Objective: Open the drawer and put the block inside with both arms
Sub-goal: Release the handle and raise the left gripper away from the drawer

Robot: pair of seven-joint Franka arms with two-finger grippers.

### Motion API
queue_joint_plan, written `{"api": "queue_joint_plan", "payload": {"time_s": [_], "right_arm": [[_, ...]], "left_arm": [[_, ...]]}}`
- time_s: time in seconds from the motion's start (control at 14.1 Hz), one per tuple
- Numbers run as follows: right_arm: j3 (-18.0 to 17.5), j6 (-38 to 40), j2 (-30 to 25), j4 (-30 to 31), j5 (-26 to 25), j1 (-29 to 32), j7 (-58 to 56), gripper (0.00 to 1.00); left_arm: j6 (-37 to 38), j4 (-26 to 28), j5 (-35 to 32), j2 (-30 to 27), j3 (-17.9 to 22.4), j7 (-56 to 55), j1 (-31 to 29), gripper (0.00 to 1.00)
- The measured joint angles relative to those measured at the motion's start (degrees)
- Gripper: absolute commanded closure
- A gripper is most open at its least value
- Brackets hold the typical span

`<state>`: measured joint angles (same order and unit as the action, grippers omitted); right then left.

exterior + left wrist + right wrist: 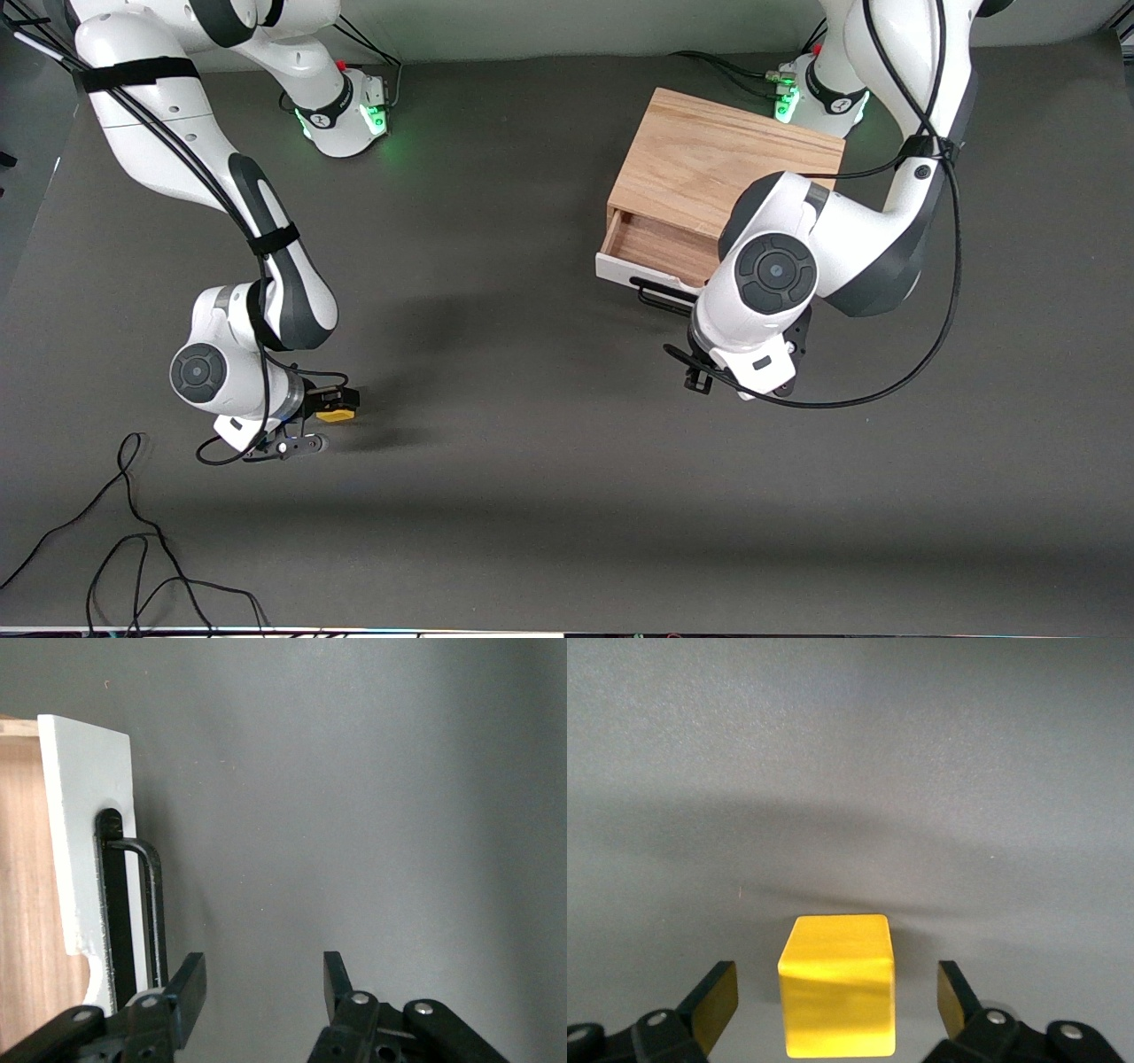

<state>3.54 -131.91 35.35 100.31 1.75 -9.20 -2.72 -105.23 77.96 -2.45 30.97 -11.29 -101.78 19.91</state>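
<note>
My right gripper grabs the yellow block's two opposite sides next, to place it inside the open drawer (pixel 633 266).
The yellow block (pixel 337 414) sits on the dark table toward the right arm's end. My right gripper (pixel 335 408) is low over it and open. In the right wrist view the block (pixel 837 997) lies between the two fingers with a gap on each side of the gripper (pixel 835 985). The oak cabinet (pixel 709 159) stands toward the left arm's end. Its white-fronted drawer (pixel 633 266) is pulled partly out and shows its brown inside. My left gripper (pixel 706 377) is open and empty over the table in front of the drawer, beside the black handle (pixel 151 895), not around it (pixel 261 979).
A loose black cable (pixel 133 532) lies on the table near the front camera at the right arm's end. The arm bases (pixel 350 115) glow green along the table's edge by the robots. My left arm's elbow hangs over part of the drawer.
</note>
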Motion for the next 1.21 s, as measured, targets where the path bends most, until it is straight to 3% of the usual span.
{"api": "queue_joint_plan", "payload": {"time_s": [0.43,0.57,0.64,0.71,1.13,1.21], "right_arm": [[0.0,-1.6,-1.6,3.3,0.0,0.0,0.0,0.0],[0.0,-5.5,-2.5,6.7,0.0,0.0,0.0,0.0],[0.0,-8.4,-2.7,8.7,0.0,0.0,0.0,0.0],[0.0,-10.5,-2.7,10.2,0.0,0.0,0.0,0.0],[0.0,-12.3,-3.3,10.2,0.0,0.0,0.0,0.02],[0.0,-12.3,-3.3,10.2,0.0,0.0,0.0,0.11]], "left_arm": [[0.0,0.0,0.0,0.5,0.0,0.0,0.0,0.38],[0.0,-0.1,-0.1,0.5,0.0,0.1,0.0,0.34],[0.0,-0.2,-0.2,0.4,0.1,0.7,0.0,0.29],[0.0,-0.5,-0.3,0.4,0.1,2.0,-0.2,0.02],[2.8,-1.0,-0.5,-2.4,0.3,12.9,-2.8,0.01],[4.1,-1.1,-0.5,-3.1,0.3,15.2,-2.9,0.01]]}}
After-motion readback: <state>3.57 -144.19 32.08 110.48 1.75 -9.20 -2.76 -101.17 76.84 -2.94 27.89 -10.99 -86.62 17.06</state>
